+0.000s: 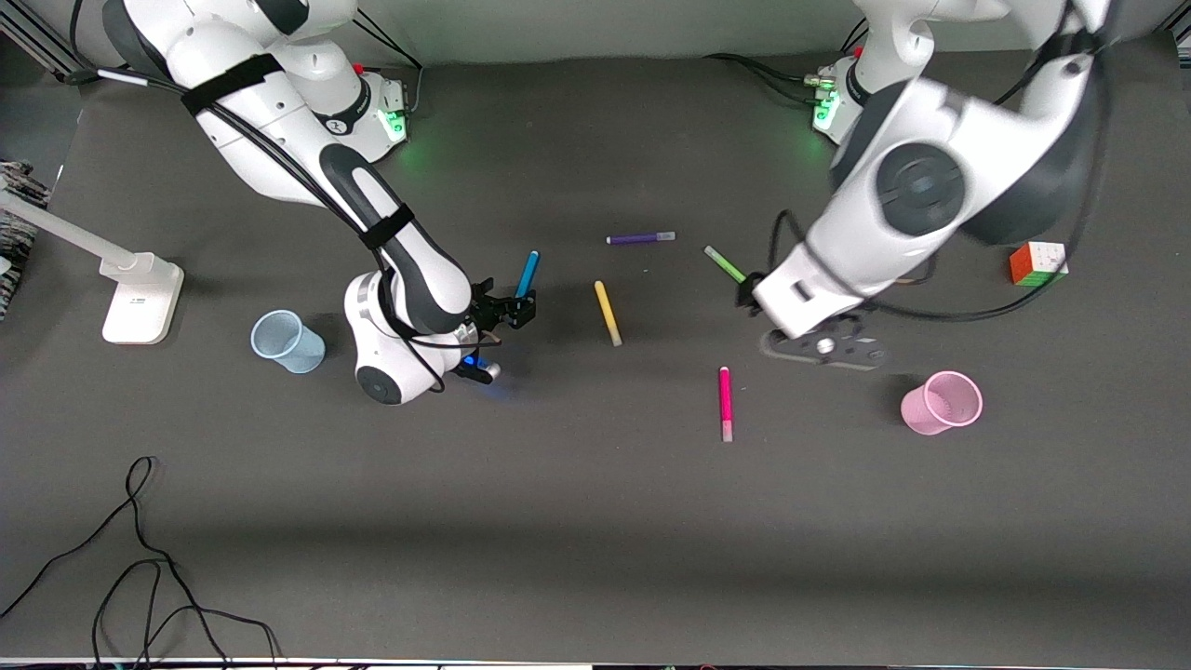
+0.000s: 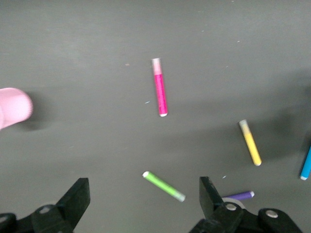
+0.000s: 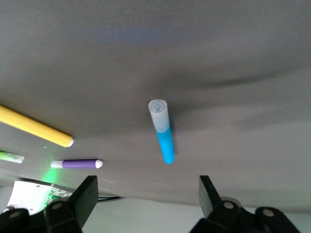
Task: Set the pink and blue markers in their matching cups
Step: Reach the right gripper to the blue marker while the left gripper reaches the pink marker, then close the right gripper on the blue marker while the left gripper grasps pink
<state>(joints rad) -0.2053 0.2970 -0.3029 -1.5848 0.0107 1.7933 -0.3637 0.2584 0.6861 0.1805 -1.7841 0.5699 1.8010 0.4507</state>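
Observation:
I should next grab the pink marker with my left gripper by its white-tipped end [image 1: 725,380]. Then I should drop the marker pale end first into the pink cup [image 1: 942,402].
The blue marker [image 1: 528,274] lies on the dark table, farther from the front camera than the pale blue cup [image 1: 287,341]. My right gripper [image 1: 510,309] is open and empty, low at the marker's nearer end. In the right wrist view the marker [image 3: 162,131] lies ahead of the open gripper [image 3: 146,199]. The pink marker [image 1: 725,402] lies mid-table, with the pink cup [image 1: 942,402] toward the left arm's end. My left gripper [image 1: 750,296] is open and empty, over the green marker's end. Its wrist view shows the gripper [image 2: 143,194], pink marker [image 2: 160,87] and pink cup [image 2: 13,108].
A purple marker [image 1: 640,238], a yellow marker [image 1: 608,313] and a green marker [image 1: 725,264] lie between the arms. A Rubik's cube [image 1: 1037,262] sits toward the left arm's end. A white stand [image 1: 140,298] and loose black cable [image 1: 140,558] are toward the right arm's end.

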